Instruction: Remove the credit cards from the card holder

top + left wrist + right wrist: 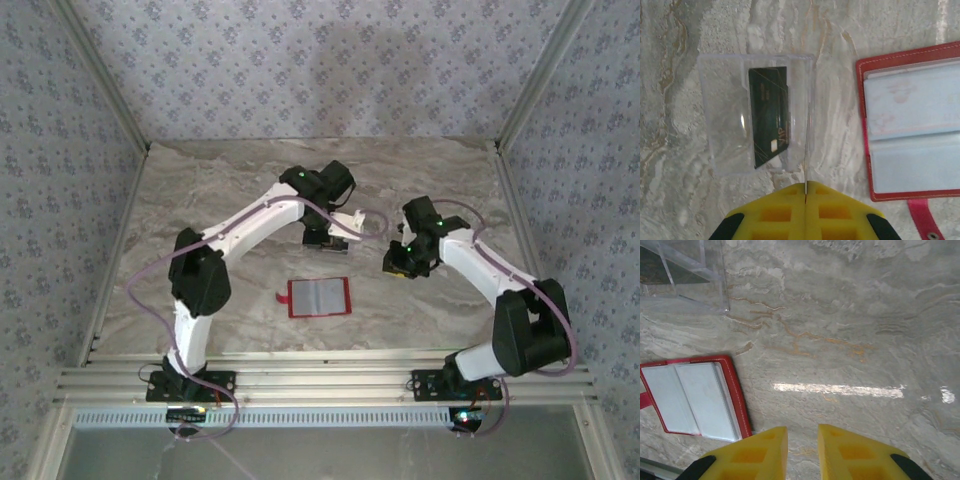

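Note:
The thin credit card (806,145) is hanging high above the side of the tray, next to the dark card, so my left gripper should keep holding it until it is lower.
The red card holder (320,297) lies open on the marble table, its grey-silver inner pockets (915,125) facing up and its strap (922,220) to one side. My left gripper (805,184) is shut on a thin credit card (806,145), seen edge-on and standing up from the closed yellow fingertips. It hangs over a clear plastic tray (722,120), in which a dark card (768,116) leans at a slant. My right gripper (802,429) hovers over bare table to the right of the holder (735,400), its jaws a little apart with nothing between them.
The clear tray (715,285) sits behind the holder, near the table's middle. Patterned walls and metal rails (300,375) close the table in. Bare marble (855,340) stretches to the right of the holder.

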